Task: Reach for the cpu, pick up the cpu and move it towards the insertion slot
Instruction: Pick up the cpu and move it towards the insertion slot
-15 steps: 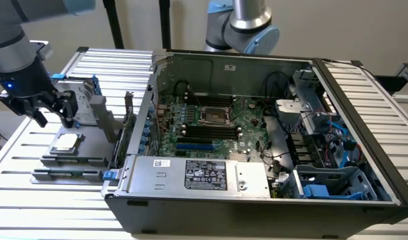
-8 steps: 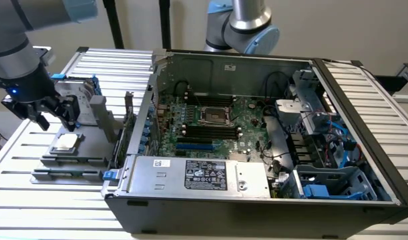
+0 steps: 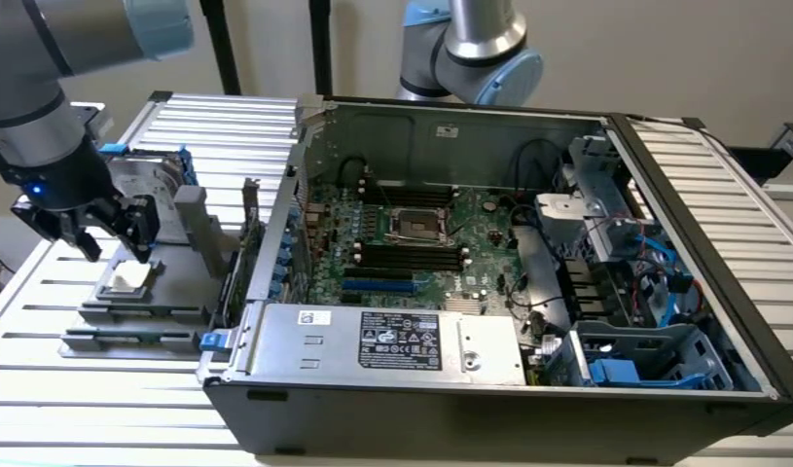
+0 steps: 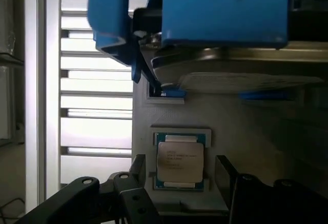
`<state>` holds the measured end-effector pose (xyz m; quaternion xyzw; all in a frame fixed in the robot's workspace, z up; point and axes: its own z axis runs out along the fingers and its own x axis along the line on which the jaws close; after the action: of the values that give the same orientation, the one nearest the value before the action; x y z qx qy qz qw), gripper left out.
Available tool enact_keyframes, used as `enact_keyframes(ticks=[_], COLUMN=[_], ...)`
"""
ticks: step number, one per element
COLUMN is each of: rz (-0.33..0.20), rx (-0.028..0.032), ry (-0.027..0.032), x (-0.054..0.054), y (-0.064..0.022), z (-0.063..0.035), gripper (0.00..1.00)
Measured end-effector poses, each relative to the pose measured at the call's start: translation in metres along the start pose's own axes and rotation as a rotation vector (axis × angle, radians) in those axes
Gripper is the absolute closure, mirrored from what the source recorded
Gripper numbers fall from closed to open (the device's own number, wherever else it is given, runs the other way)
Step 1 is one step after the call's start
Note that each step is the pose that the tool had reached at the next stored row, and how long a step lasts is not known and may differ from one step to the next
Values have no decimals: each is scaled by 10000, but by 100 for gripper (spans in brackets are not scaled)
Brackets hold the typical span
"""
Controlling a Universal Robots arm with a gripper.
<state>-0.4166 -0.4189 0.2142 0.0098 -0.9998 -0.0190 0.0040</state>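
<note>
My fingers stop above the CPU's side edges and its pale holder (image 3: 126, 294), so my gripper lowers first and only then closes on the CPU.
The cpu (image 3: 127, 277) (image 4: 177, 160), a small square chip with a silver-grey top, lies flat in a pale holder (image 3: 126, 294) on the slatted table at the exterior view's left. My gripper (image 3: 108, 246) (image 4: 180, 175) hangs just above it, open, with one dark finger (image 4: 138, 170) on each side of the chip and no contact visible. The insertion slot (image 3: 418, 227), a shiny metal-framed socket with a dark centre, sits on the green board inside the opened computer case (image 3: 500, 389), well off to the exterior view's right of the gripper.
A silver hard drive in a blue frame (image 3: 150, 180) (image 4: 220, 14) stands just behind the cpu holder. A grey power supply (image 3: 396, 341) lies along the case's near side. A second robot arm (image 3: 468, 49) rises behind the case. Long black memory slots (image 3: 396, 258) flank the socket.
</note>
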Motion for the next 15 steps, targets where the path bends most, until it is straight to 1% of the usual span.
enact_keyframes(ticks=[7, 10, 15], rz=[-25, -28, -25], rx=[1, 17, 22], ry=[1, 1, 11], x=[-1, -2, -4], y=[-5, -8, -7], z=[129, 178, 190], gripper=[35, 35, 35])
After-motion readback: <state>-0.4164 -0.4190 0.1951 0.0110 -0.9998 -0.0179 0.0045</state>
